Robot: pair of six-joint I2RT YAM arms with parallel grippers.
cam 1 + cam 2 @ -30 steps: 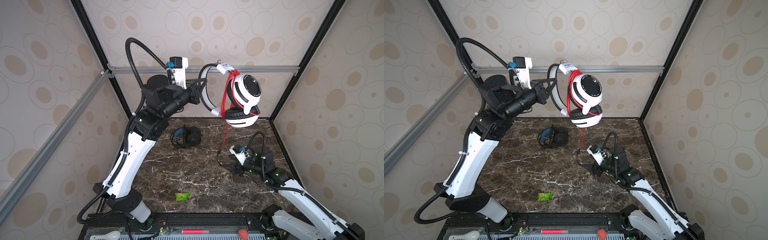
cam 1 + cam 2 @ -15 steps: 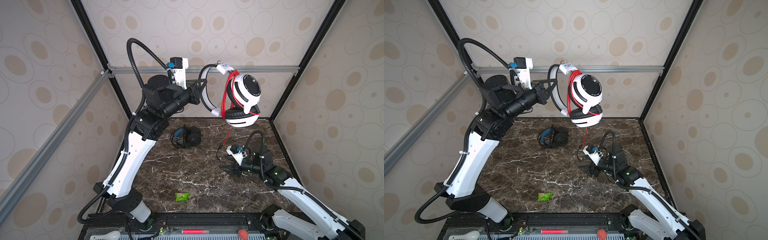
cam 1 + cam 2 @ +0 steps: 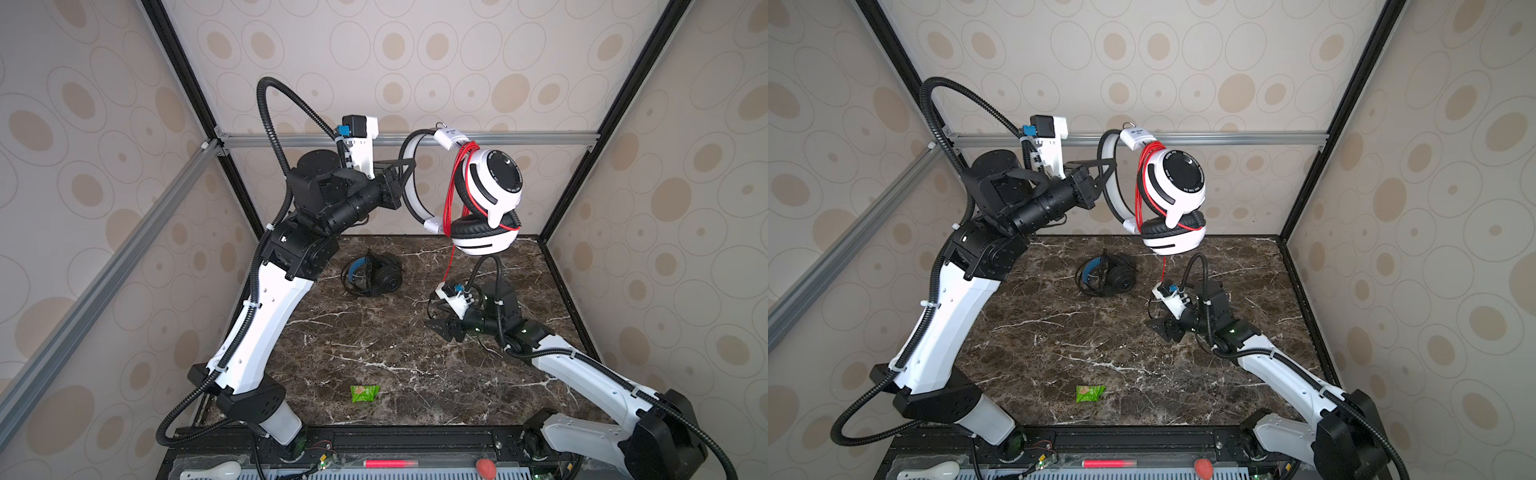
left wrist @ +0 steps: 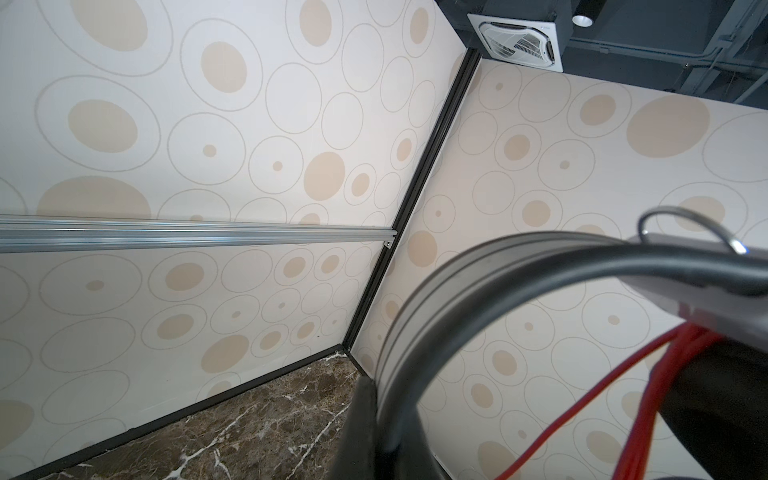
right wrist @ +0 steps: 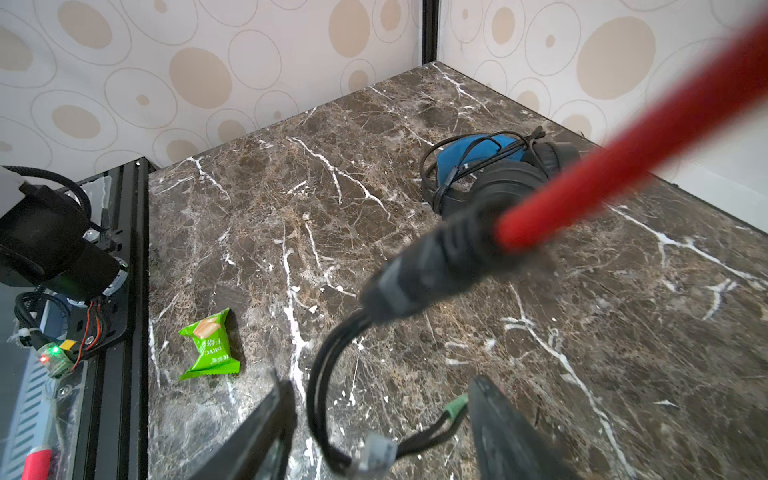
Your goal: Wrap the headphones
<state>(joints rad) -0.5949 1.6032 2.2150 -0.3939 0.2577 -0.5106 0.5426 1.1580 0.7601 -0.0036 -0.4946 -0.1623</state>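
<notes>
The robot will next grip the cable's black end (image 5: 425, 268) near the green plug (image 5: 456, 406) with its right gripper. The red part of the cable then stays free to wrap the headphones.
My left gripper (image 3: 409, 166) (image 3: 1111, 166) is raised high and shut on the headband (image 4: 457, 274) of the white headphones (image 3: 494, 187) (image 3: 1177, 183). Their red cable (image 3: 451, 195) (image 4: 582, 395) is looped around the ear cups, and one strand hangs down toward the table. My right gripper (image 3: 438, 328) (image 3: 1160, 328) (image 5: 382, 432) is low over the table and open. The cable's black end piece (image 5: 428, 266) and green plug (image 5: 455, 405) dangle between its fingers, untouched. The black headphones (image 3: 374, 276) (image 3: 1108, 278) (image 5: 498, 166), with a blue inner band, lie at the back middle of the table.
A green sachet (image 3: 364, 392) (image 3: 1090, 392) (image 5: 210, 345) lies near the front edge of the marble table (image 3: 374, 353). Patterned walls enclose the back and both sides. A metal rail (image 3: 540, 137) crosses the back wall behind the raised headset.
My right gripper has shifted left, low over the table, near the hanging cable end. The left arm and the white headphones have stayed still.
</notes>
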